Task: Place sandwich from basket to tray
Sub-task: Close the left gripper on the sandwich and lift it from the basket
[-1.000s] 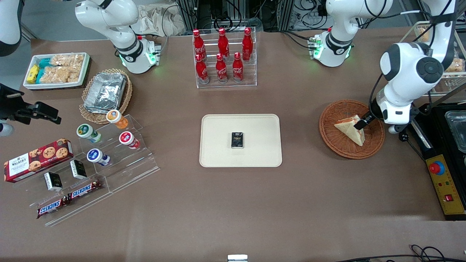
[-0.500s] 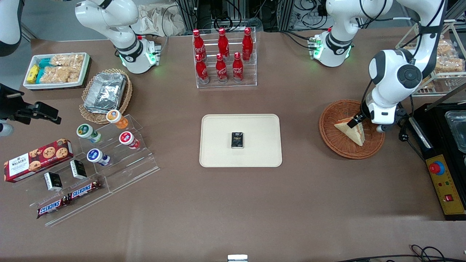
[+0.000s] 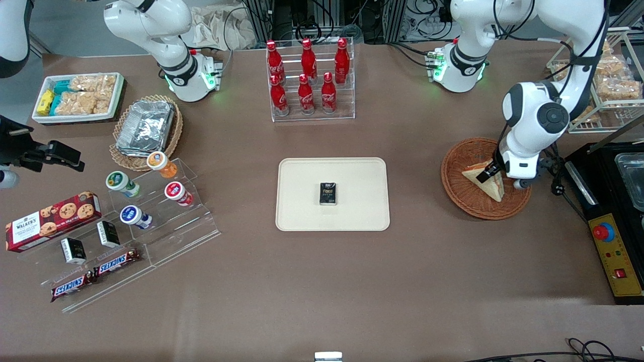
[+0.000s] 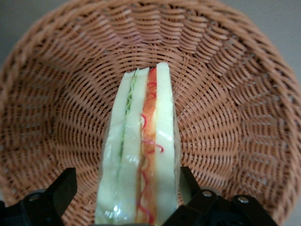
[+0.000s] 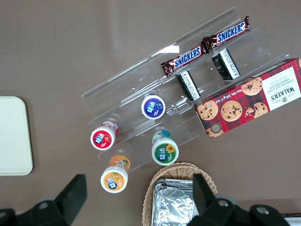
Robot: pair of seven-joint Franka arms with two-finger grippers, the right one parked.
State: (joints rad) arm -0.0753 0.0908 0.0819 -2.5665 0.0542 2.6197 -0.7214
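Note:
The two flat bread sides stand upright while the sandwich's edges slope, so the robot's gripper will next grab the sandwich (image 3: 495, 188) by those two bread sides.
The sandwich (image 3: 495, 188) stands on its edge in the reddish-brown wicker basket (image 3: 455, 193) toward the working arm's end of the table. My gripper (image 3: 487, 173) is down in the basket, open, with one finger on each side of the wedge. In the left wrist view the sandwich (image 4: 141, 155) shows its red, orange and green layers between the gripper's (image 4: 125, 182) black fingers (image 4: 63, 188). One finger lies against the bread and the other stands a little apart from it. Woven basket wall (image 4: 225, 117) surrounds it. The cream tray (image 3: 302, 201) lies at the table's middle.
A small black box (image 3: 328, 193) lies on the tray. A rack of red bottles (image 3: 309, 80) stands farther from the front camera. A black appliance and a yellow control box (image 3: 615, 254) stand beside the basket. Snack stands and a foil-filled basket (image 3: 146, 128) lie toward the parked arm's end.
The working arm has come down into the basket, and slightly toward the tray. Its gripper has slid along the sandwich toward the wedge's middle. The sandwich stays in the basket.

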